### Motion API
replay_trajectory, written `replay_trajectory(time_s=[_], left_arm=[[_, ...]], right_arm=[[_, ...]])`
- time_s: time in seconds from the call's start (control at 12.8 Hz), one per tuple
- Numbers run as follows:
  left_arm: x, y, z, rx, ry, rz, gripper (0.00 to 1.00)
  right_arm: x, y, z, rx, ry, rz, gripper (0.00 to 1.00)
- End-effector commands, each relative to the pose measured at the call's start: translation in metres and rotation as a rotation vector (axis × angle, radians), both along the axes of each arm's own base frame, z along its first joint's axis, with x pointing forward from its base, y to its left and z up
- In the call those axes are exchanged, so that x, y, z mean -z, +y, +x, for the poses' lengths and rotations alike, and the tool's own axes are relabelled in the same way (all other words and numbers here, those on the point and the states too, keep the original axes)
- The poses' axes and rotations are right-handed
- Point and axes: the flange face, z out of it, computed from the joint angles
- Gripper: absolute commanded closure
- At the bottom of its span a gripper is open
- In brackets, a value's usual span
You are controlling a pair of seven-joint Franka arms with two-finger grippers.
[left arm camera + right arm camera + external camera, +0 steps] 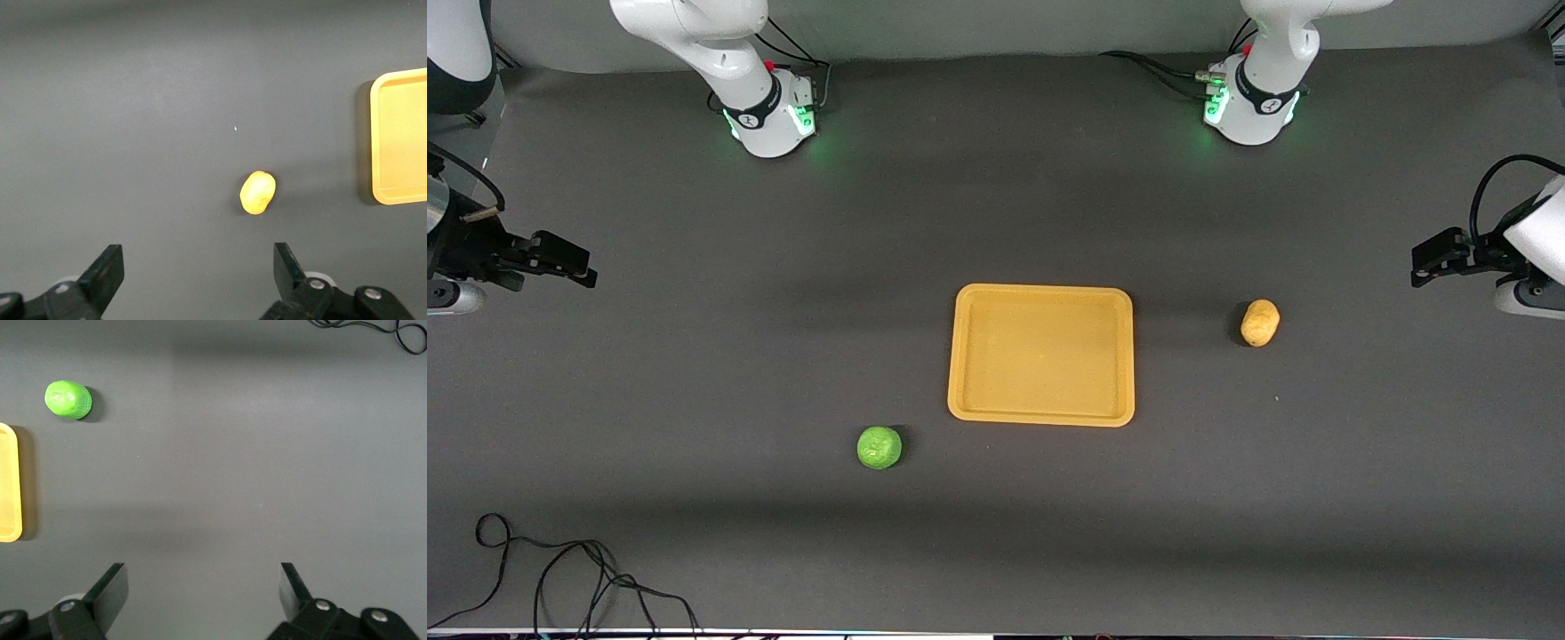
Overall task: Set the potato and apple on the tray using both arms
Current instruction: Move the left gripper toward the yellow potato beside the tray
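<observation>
I should grab the potato by its rounded middle (1260, 324) next with my left gripper, so that I can place it on the orange-yellow tray (1040, 414).
The orange-yellow tray (1040, 414) lies flat in the middle of the table and holds nothing. The yellow-tan potato (1260, 323) lies on the mat beside it, toward the left arm's end. The green apple (879, 447) lies nearer to the front camera than the tray, toward the right arm's end. My left gripper (1427, 265) is open and empty, up over the mat at the left arm's end; its wrist view shows the potato (257, 193) and the tray's edge (400, 193). My right gripper (574, 264) is open and empty over the right arm's end; its wrist view shows the apple (68, 399).
A loose black cable (569, 578) lies near the table's front edge at the right arm's end, also showing in the right wrist view (393, 328). The two arm bases (774, 111) (1249, 107) stand along the back edge.
</observation>
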Motion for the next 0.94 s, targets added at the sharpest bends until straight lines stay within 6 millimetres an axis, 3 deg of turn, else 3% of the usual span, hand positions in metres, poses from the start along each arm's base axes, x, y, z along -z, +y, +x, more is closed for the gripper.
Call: replay_trajectory(time_s=[0.0,0.39,0.47,0.78,0.86], left_arm=[[-0.002,-0.002,0.0,-0.016,-0.011,-0.049,0.0],[0.003,0.002,-0.002,-0.021,0.006,-0.037,0.0],[0.012,0.001,-0.003,-0.02,0.02,-0.035,0.0],[0.093,-0.026,-0.017,0.023,0.085,-0.033,0.0],[0.124,-0.036,-0.022,0.039,0.105,-0.033,0.01]], right_arm=[[-0.007,0.002,0.0,-0.002,0.001,0.02,0.0],[-0.006,0.002,0.001,-0.002,0.001,0.02,0.0],[-0.007,0.002,0.001,0.0,0.0,0.02,0.0],[-0.006,0.002,0.002,0.0,0.001,0.022,0.0],[-0.006,0.002,0.002,0.0,0.001,0.022,0.0]])
